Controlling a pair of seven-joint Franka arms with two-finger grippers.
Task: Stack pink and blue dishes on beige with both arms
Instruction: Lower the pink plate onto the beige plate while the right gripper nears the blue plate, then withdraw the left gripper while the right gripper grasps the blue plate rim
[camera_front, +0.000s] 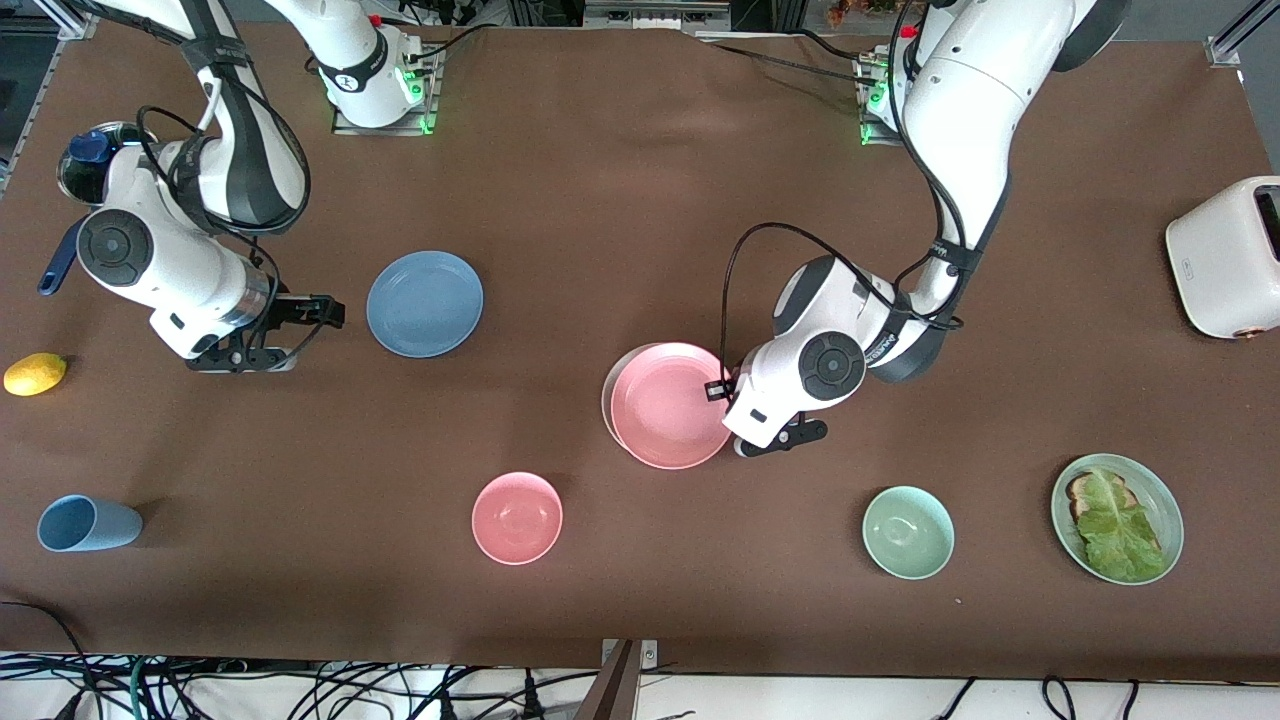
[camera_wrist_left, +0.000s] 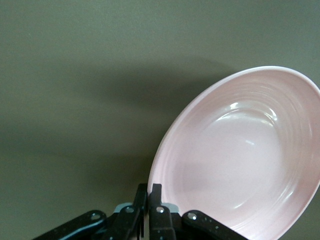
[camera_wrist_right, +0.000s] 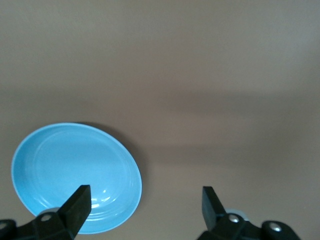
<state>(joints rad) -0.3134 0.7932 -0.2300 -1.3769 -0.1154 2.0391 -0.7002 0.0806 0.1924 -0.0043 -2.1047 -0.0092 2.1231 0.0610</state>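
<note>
My right gripper should grab the blue plate by its rim (camera_front: 371, 322) next, so it can stack the plate over the pink plate (camera_front: 668, 405).
The pale pink plate (camera_front: 668, 405) lies tilted over the beige plate (camera_front: 607, 392), of which only a thin crescent shows toward the right arm's end. My left gripper (camera_front: 718, 390) is shut on the pink plate's rim; the left wrist view shows its gripper (camera_wrist_left: 150, 192) pinching the edge of the pink plate (camera_wrist_left: 240, 160). The blue plate (camera_front: 425, 303) lies flat on the table toward the right arm's end. My right gripper (camera_front: 335, 312) hangs open just beside it, nothing between its fingers. The right wrist view shows the blue plate (camera_wrist_right: 75, 175) off to one side of that gripper (camera_wrist_right: 146, 200).
Near the front edge stand a pink bowl (camera_front: 517, 517), a pale green bowl (camera_front: 907, 532), a green plate (camera_front: 1165, 500) with toast and lettuce, and a light blue cup (camera_front: 88, 523) on its side. A lemon (camera_front: 35, 374) and a white toaster (camera_front: 1228, 257) sit at the table's ends.
</note>
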